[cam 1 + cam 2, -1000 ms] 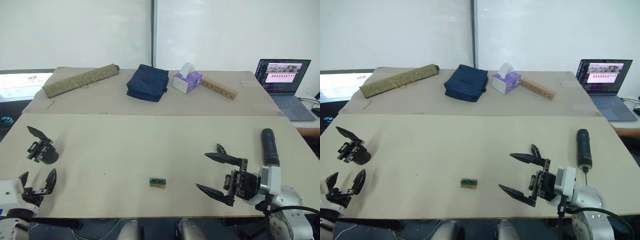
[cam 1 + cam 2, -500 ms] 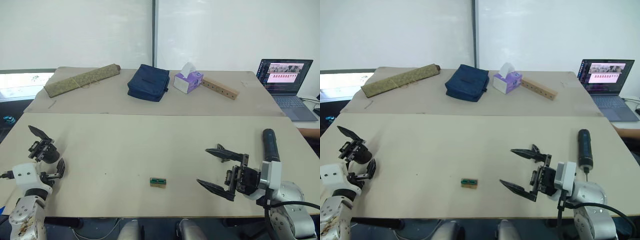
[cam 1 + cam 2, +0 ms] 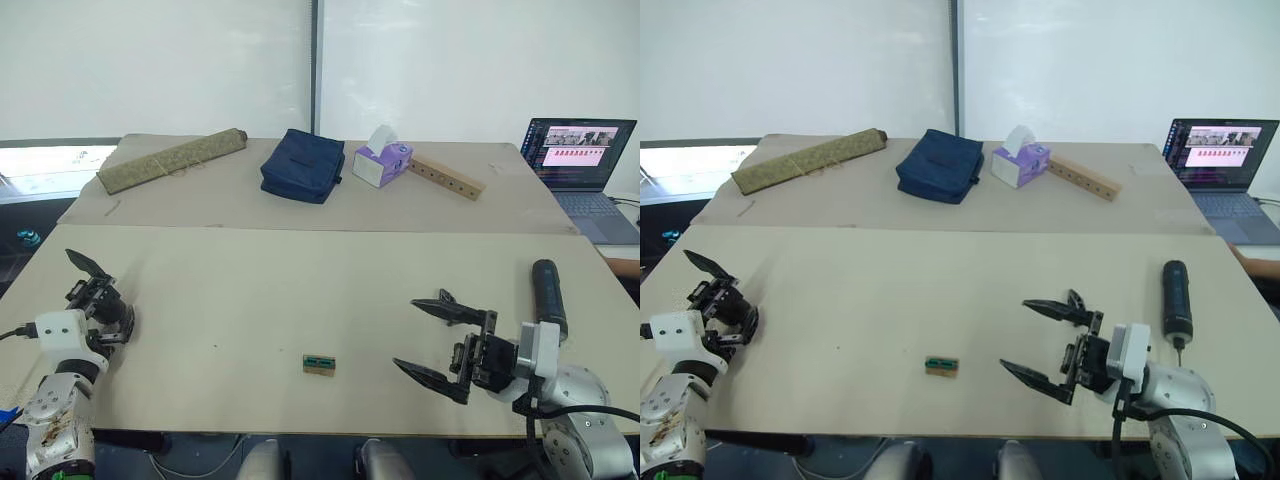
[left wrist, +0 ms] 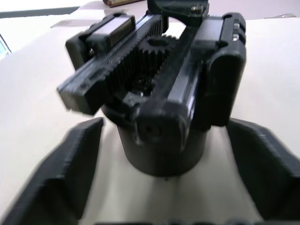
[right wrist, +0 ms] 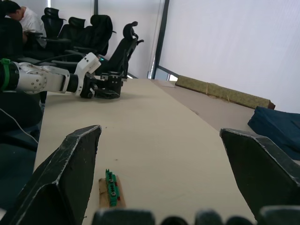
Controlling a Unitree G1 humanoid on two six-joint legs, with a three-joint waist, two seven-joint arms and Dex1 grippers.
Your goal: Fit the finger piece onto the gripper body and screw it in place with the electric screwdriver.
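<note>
My left gripper grabs the gripper body (image 4: 157, 70) by its round base (image 4: 161, 152) next, to bring it over for fitting its finger piece.
The gripper body (image 3: 96, 297) stands at the table's left edge, a black block on a round base with a pointed black finger sticking up. My left gripper (image 3: 112, 322) is open, one finger (image 4: 61, 187) on each side of the base with gaps showing. A separate finger piece lies partly hidden behind my right gripper's upper finger. The electric screwdriver (image 3: 547, 290) lies on the table at the right, bit toward me. My right gripper (image 3: 435, 335) hangs open and empty just left of it, above the table's front.
A small tan-and-green block (image 3: 319, 365) lies front and centre. On the back table lie a rolled mat (image 3: 170, 160), a navy bag (image 3: 301, 165), a tissue box (image 3: 380, 165) and a wooden bar with holes (image 3: 447, 177), and a laptop (image 3: 585, 165) stands on a separate table to the right.
My left arm has come forward to the gripper body, and its fingers now flank the base. The right gripper has barely moved. The camera has shifted slightly.
</note>
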